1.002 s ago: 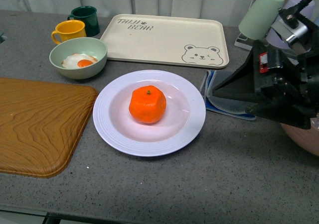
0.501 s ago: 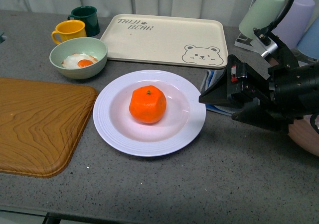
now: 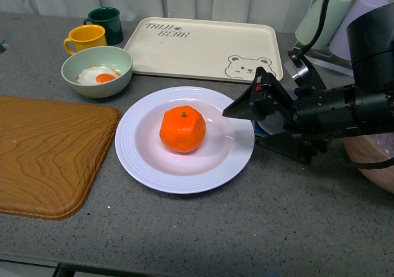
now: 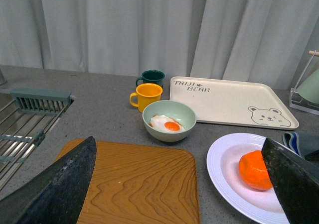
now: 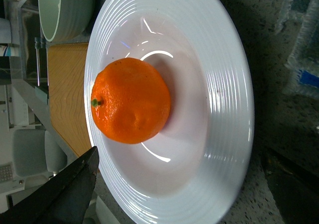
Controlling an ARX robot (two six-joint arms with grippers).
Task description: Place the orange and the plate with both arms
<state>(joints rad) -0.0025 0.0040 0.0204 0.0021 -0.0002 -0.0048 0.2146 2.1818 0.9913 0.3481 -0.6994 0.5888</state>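
Note:
I should grab the plate [image 4: 222, 164] next by its ridged rim with my right gripper. Then it can carry the orange onto the bear tray [image 4: 232, 99].
The orange [image 3: 182, 129] sits in the middle of the pale plate [image 3: 141, 160] on the grey counter. My right gripper [image 3: 241, 128] is open and empty, with its fingertips at the plate's right rim. In the right wrist view the orange [image 5: 132, 100] and the plate's ridged rim [image 5: 224, 94] fill the frame, with the right gripper [image 5: 182, 189] open around the rim's near part. My left gripper [image 4: 179, 184] is open and empty above the wooden board [image 4: 134, 179]; it is not in the front view. The left wrist view shows the orange [image 4: 255, 169] and the plate [image 4: 222, 164] partly behind one finger.
A wooden board [image 3: 49, 154] lies left of the plate. A mint bowl with a fried egg [image 3: 96, 71], a yellow mug [image 3: 85, 39], a green mug [image 3: 104, 23] and a cream bear tray [image 3: 203, 48] stand behind. Cups on a rack [image 3: 323, 18] are at the back right.
My right gripper has moved left and down from the right edge to the plate's right rim. The orange and the plate have not moved.

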